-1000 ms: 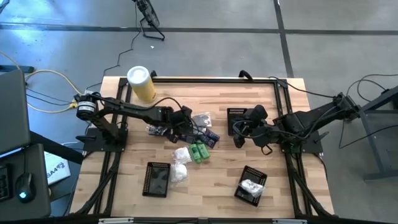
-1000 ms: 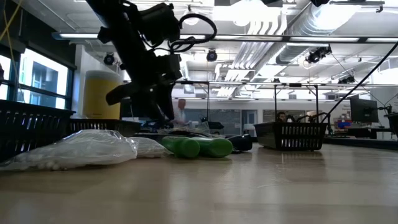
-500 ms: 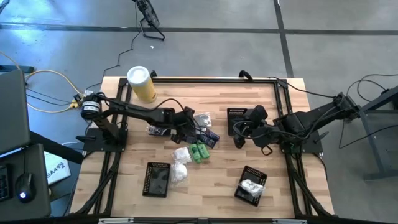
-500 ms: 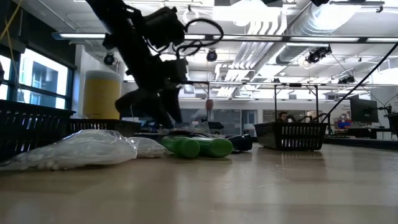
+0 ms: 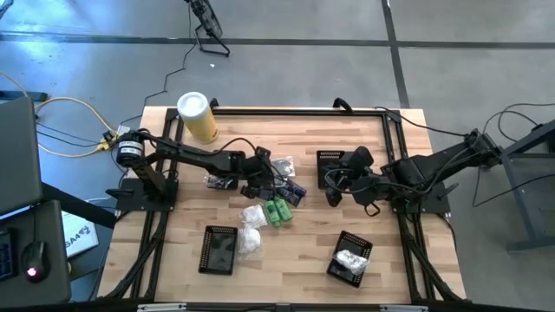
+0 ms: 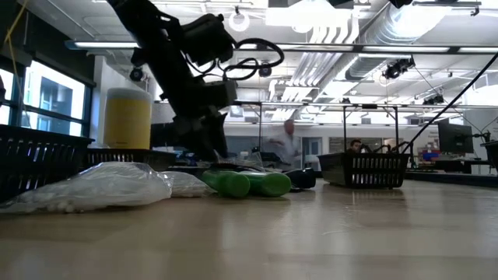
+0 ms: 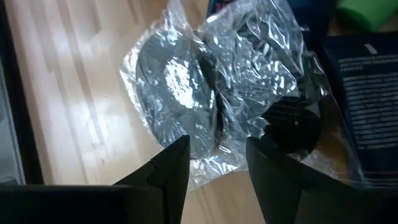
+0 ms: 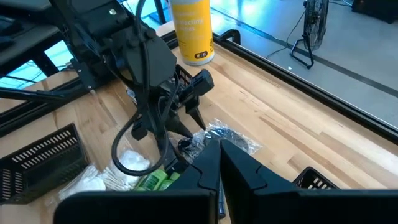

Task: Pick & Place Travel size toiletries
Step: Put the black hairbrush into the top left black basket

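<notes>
Next, my left gripper takes hold of the silvery-clear packet by its crinkled edge (image 7: pixel 217 167), to place the packed toiletries in a black basket.
A silvery-clear packet (image 7: pixel 199 81) lies flat on the wooden table near its middle (image 5: pixel 282 165). My left gripper (image 7: pixel 216 146) is open and slants down over it, one fingertip on either side of the packet's crinkled near edge; the high view shows it (image 5: pixel 267 176) just left of the packet. Dark blue tubes (image 5: pixel 293 191) and two green bottles (image 5: pixel 277 212) lie beside the packet, white packets (image 5: pixel 251 215) a little nearer. My right gripper (image 8: pixel 219 149) is shut on nothing and hangs above the table right of the pile (image 5: pixel 332 196). My left gripper comes at the silvery packet's edge (image 7: pixel 214 168) slanting down from the table's left, its open fingers (image 7: pixel 174 165) astride that edge. Whether they touch the foil I cannot tell. The packet lies flat on the table.
A tall yellow canister (image 5: pixel 198 117) stands at the far left. Black mesh baskets sit at the near left (image 5: pixel 218 250), near right (image 5: pixel 349 258) with a white packet inside, and behind my right gripper (image 5: pixel 329 160). Another white packet (image 5: pixel 250 243) lies against the near-left basket.
My left gripper has sunk toward the table and edged toward the silvery packet, tipping a little steeper; the gap between its fingers has narrowed. None of the toiletries has moved.
</notes>
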